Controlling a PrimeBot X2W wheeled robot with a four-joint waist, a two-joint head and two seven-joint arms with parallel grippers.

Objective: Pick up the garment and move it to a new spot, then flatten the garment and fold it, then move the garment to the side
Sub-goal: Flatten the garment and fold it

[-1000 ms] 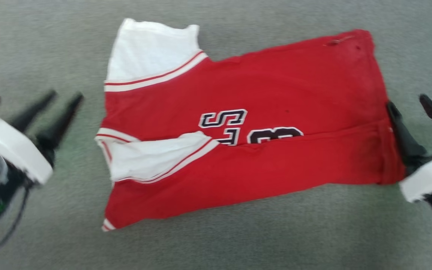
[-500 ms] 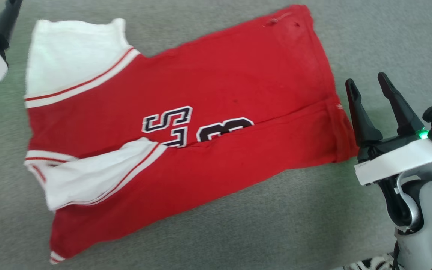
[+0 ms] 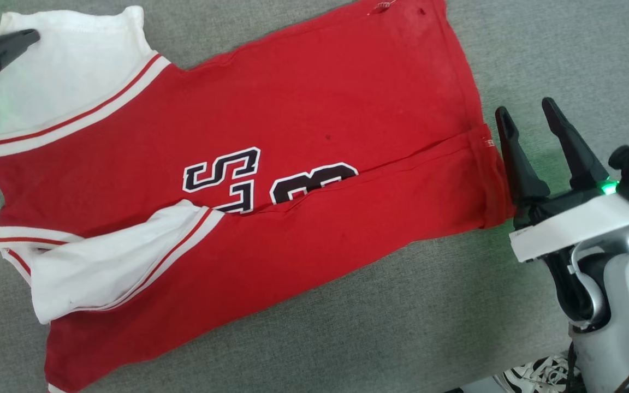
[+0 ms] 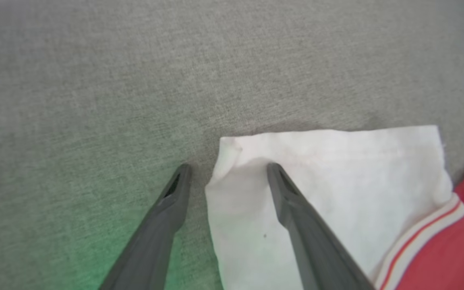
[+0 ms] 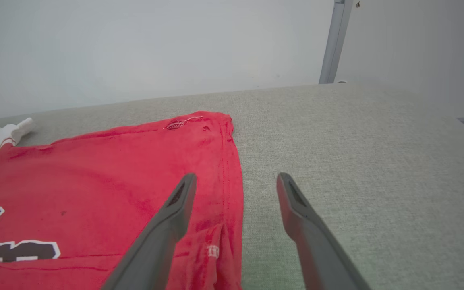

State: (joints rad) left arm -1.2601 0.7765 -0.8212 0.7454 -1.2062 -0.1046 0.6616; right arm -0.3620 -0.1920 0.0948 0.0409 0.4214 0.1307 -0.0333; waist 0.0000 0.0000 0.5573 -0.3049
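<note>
A small fold turns up at the far white sleeve's corner while the rest lies flat. My left gripper should next pinch the sleeve there, by its outer corner (image 3: 10, 25) (image 4: 224, 159).
The bright-red garment (image 3: 314, 109) lies spread on the grey surface, its near long side folded over the black-and-white lettering. Its far white sleeve end points to the back. My left gripper (image 4: 228, 167) is open at the far sleeve's outer corner (image 4: 336, 177). One of its fingers (image 4: 296, 209) is over the white cloth and the other is over bare surface; a dark finger (image 3: 17, 41) of it reaches in from the left edge. My right gripper (image 3: 527, 112) is open at the red hem edge (image 5: 232, 169), with one finger over the cloth and one beside it.
The grey fabric surface (image 3: 358, 338) runs wide on every side of the garment. A shoe (image 3: 538, 376) shows at the lower right beside my arm. Behind the surface's far edge are a pale wall and a metal post (image 5: 334, 40).
The head camera has swung, sliding the whole picture left. My left gripper went from beside the garment's left side to the far white sleeve's corner. The right gripper stays open at the hem.
</note>
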